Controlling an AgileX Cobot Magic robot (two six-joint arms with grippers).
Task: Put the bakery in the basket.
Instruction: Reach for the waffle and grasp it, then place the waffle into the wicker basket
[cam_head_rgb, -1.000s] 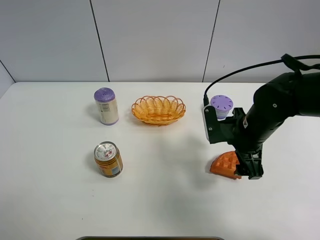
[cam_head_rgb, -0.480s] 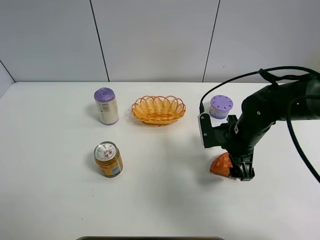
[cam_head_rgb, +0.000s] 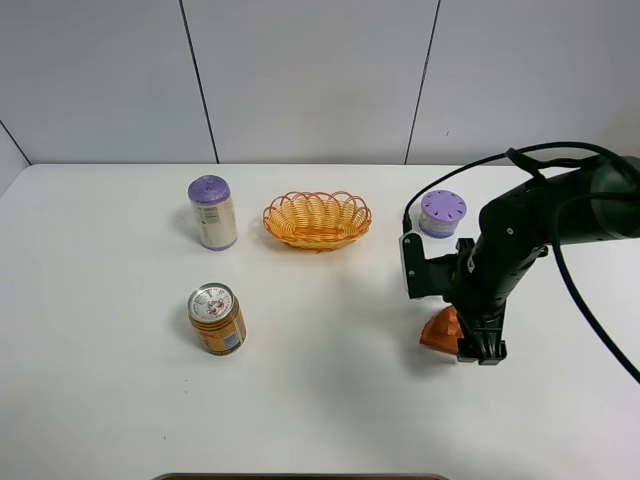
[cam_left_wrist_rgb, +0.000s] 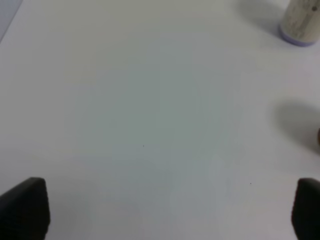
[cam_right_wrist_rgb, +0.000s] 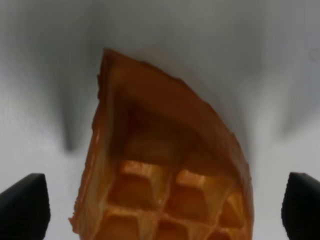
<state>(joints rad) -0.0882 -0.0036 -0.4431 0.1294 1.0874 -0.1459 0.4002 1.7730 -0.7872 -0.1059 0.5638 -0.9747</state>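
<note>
My right gripper needs to grab the waffle wedge by its wide gridded part (cam_right_wrist_rgb: 165, 200) next, to put it in the wicker basket.
The bakery, an orange-brown waffle wedge (cam_head_rgb: 440, 329), lies on the white table at the right front. My right gripper (cam_head_rgb: 472, 345) is down over it and hides most of it in the high view. In the right wrist view the waffle (cam_right_wrist_rgb: 165, 170) fills the space between the two dark fingertips (cam_right_wrist_rgb: 22, 205), which stand wide apart on either side of it, so the gripper is open. The yellow-orange wicker basket (cam_head_rgb: 317, 220) sits at the back middle and holds nothing. My left gripper (cam_left_wrist_rgb: 160, 210) is open over bare table and is out of the high view.
A purple-lidded white can (cam_head_rgb: 212, 212) stands left of the basket; its base shows in the left wrist view (cam_left_wrist_rgb: 300, 22). An orange drink can (cam_head_rgb: 217, 319) stands at the front left. A purple-lidded cup (cam_head_rgb: 441, 213) stands just behind my right arm.
My right arm has shifted left and lowered over the waffle, covering more of it. The waffle, basket and cans have not moved.
</note>
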